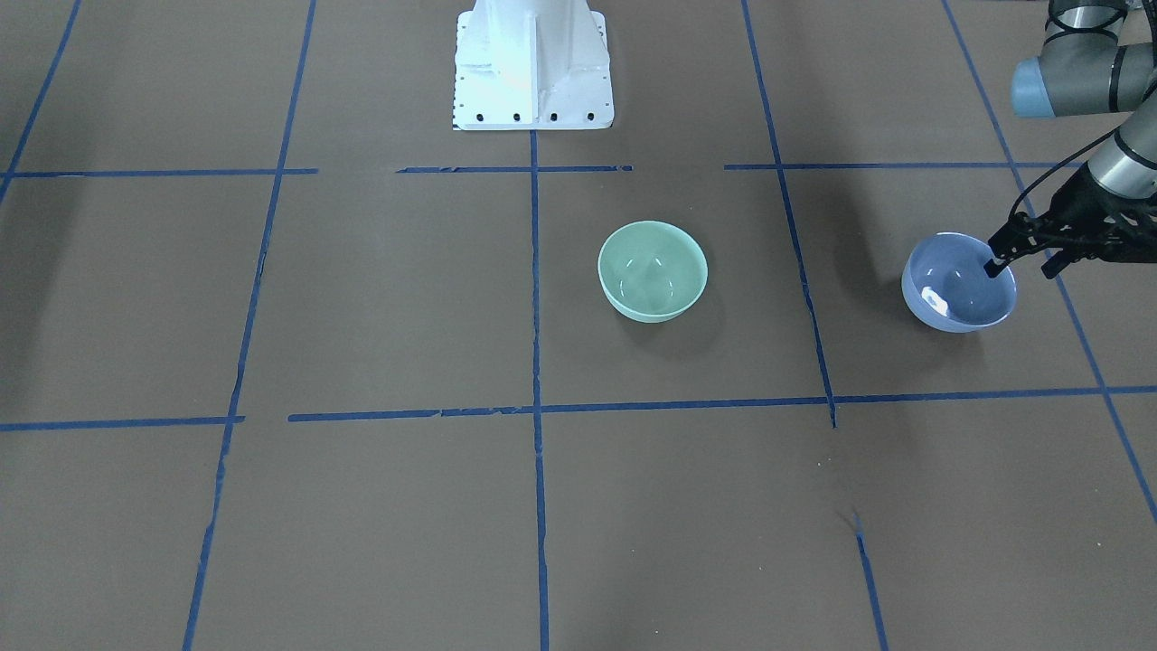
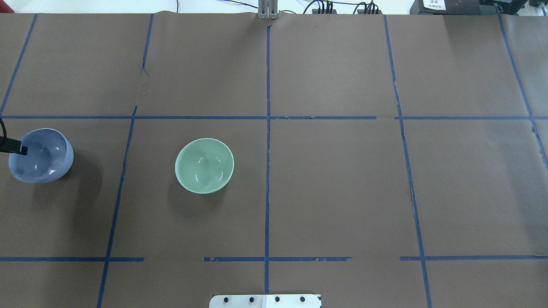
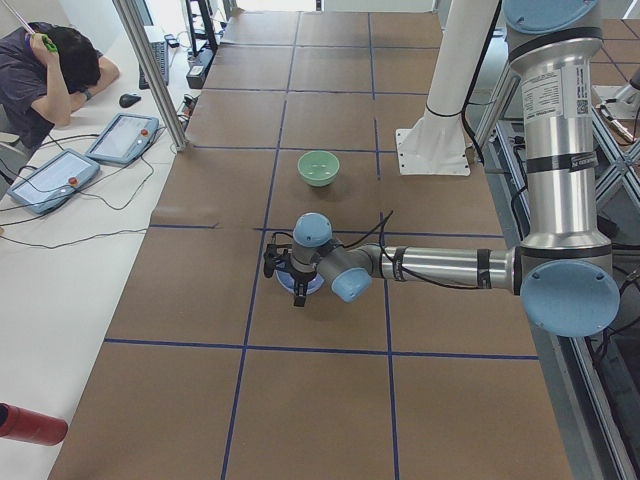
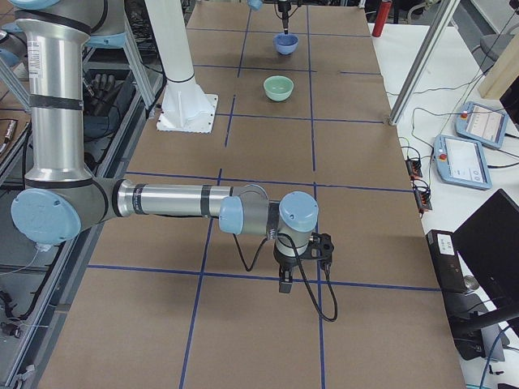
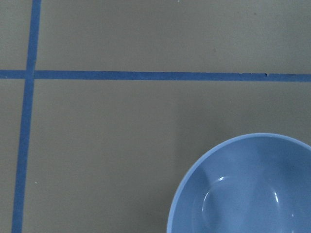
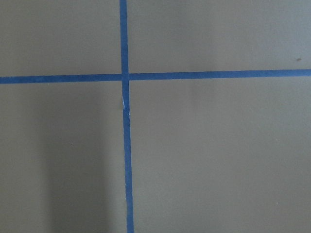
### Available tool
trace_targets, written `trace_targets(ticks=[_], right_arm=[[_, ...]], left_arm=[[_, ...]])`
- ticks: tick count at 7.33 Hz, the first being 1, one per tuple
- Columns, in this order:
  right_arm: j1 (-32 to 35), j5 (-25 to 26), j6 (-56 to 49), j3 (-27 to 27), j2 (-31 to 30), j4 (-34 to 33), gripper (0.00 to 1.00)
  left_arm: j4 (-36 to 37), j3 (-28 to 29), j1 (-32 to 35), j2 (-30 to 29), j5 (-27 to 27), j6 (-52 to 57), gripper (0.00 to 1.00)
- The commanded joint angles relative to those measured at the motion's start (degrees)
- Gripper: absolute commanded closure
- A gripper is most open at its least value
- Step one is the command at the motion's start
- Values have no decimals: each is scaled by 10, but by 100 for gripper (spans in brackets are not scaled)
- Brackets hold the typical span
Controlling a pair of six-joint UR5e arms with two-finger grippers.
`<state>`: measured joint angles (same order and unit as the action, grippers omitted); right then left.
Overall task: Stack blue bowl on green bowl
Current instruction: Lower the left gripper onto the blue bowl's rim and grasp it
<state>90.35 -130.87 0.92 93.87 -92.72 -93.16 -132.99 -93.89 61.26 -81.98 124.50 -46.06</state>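
Note:
My left gripper is going to grab the blue bowl by its rim (image 1: 991,251) next, so that it can stack the blue bowl on the green bowl (image 1: 653,271).
The blue bowl (image 1: 954,289) stands upright on the brown table at my far left; it also shows in the overhead view (image 2: 43,158) and fills the lower right of the left wrist view (image 5: 248,189). My left gripper (image 1: 1023,268) is open and straddles the bowl's rim, with one fingertip (image 2: 20,150) inside the bowl and the other outside. The green bowl (image 1: 653,271) stands empty near the table's middle, well apart from the blue one (image 2: 204,165). My right gripper (image 4: 284,284) hangs low over bare table far from both bowls; I cannot tell whether it is open or shut.
Blue tape lines (image 2: 267,128) divide the brown table into squares. The white robot base (image 1: 533,63) stands at the robot's edge. An operator (image 3: 45,70) sits with tablets (image 3: 122,138) at a side desk beyond the table.

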Motion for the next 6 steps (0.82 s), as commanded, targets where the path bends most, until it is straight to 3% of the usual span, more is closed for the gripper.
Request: trace_targets(ticks=[1,2,4,6], right_arm=[[0,0,0,0,0,0,0],[0,0,0,0,0,0,0],[1,0,0,0,0,0,0],[0,0,0,0,0,0,0]], left_arm=[[5,2,-8,-1,-6,-11,92],[5,5,-8,0,-7,-10,100],[35,1,-8,3,-7,-7,100],[103,-62,-4,-2,-5,-3,100]])
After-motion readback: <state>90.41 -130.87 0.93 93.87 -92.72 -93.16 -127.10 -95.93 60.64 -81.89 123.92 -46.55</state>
